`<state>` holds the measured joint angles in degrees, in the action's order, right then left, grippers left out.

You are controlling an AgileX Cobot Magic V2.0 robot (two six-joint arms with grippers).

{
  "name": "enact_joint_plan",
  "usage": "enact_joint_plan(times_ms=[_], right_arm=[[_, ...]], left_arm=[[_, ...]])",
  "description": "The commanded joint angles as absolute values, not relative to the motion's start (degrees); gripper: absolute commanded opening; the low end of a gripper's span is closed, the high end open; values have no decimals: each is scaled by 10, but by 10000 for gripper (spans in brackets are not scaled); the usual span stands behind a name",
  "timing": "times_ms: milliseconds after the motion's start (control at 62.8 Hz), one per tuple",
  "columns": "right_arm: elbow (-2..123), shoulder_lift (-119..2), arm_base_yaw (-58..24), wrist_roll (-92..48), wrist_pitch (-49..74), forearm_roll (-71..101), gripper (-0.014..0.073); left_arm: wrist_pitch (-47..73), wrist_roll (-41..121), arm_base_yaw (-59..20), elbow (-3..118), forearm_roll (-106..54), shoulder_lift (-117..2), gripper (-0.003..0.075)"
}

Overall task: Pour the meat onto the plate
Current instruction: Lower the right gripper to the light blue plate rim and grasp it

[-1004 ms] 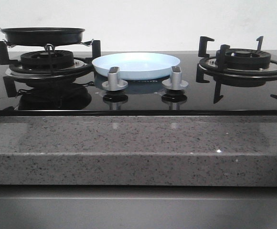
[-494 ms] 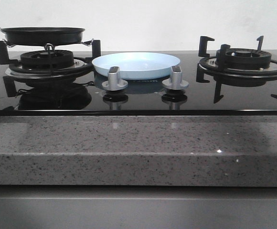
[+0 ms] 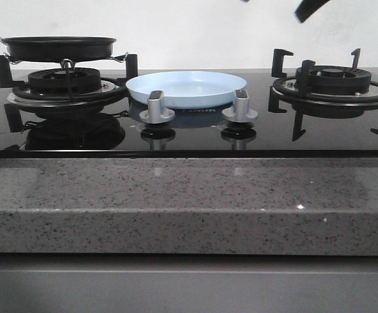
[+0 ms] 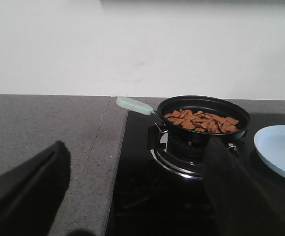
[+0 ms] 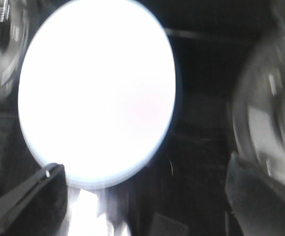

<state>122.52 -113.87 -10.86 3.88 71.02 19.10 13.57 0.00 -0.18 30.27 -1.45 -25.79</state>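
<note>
My right gripper's open fingertips span less than the width of the pale blue plate, so it needs to grab the plate next by its rim facing the bare grate.
The meat (image 4: 201,121) is a heap of small orange-brown slices in a black frying pan (image 3: 57,47) on the left burner. The pan's pale green handle (image 4: 134,104) points away from the hob. The pale blue plate (image 3: 186,88) lies bare on the glass hob between the two burners. My left gripper (image 4: 132,196) is open and empty, some way short of the pan, over the edge where counter meets hob. My right gripper (image 5: 142,201) is open and empty, high over the plate (image 5: 98,93), which is glaring white and blurred there. Only a dark tip of it (image 3: 309,8) shows in the front view.
Two silver knobs (image 3: 157,107) (image 3: 240,106) stand in front of the plate. The right burner (image 3: 332,81) has a bare black grate. A speckled grey stone counter (image 3: 189,202) runs along the front and to the left of the hob (image 4: 44,128).
A dark tip of the right gripper has come into the front view at the top right. Pan and plate have not moved.
</note>
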Motion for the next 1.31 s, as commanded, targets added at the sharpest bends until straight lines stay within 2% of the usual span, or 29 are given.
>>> enact_joint_plan(times_ms=[0, 223, 542, 622, 845, 1291], right_arm=[[1305, -1160, -110, 65, 733, 210, 663], [1364, -1233, -109, 75, 713, 215, 663], [1370, -1273, -104, 75, 691, 229, 662], [1370, -1280, -104, 75, 690, 235, 629], [1370, -1294, -104, 75, 692, 259, 466], [1370, -1307, -106, 75, 715, 264, 432]], left_arm=[[88, 0, -4, 321, -19, -264, 543], [88, 0, -4, 321, -19, -264, 543], [88, 0, -4, 321, -19, -264, 543], [88, 0, -4, 321, -19, -264, 543], [88, 0, -4, 321, -19, -264, 543], [88, 0, -4, 321, -19, -264, 543]])
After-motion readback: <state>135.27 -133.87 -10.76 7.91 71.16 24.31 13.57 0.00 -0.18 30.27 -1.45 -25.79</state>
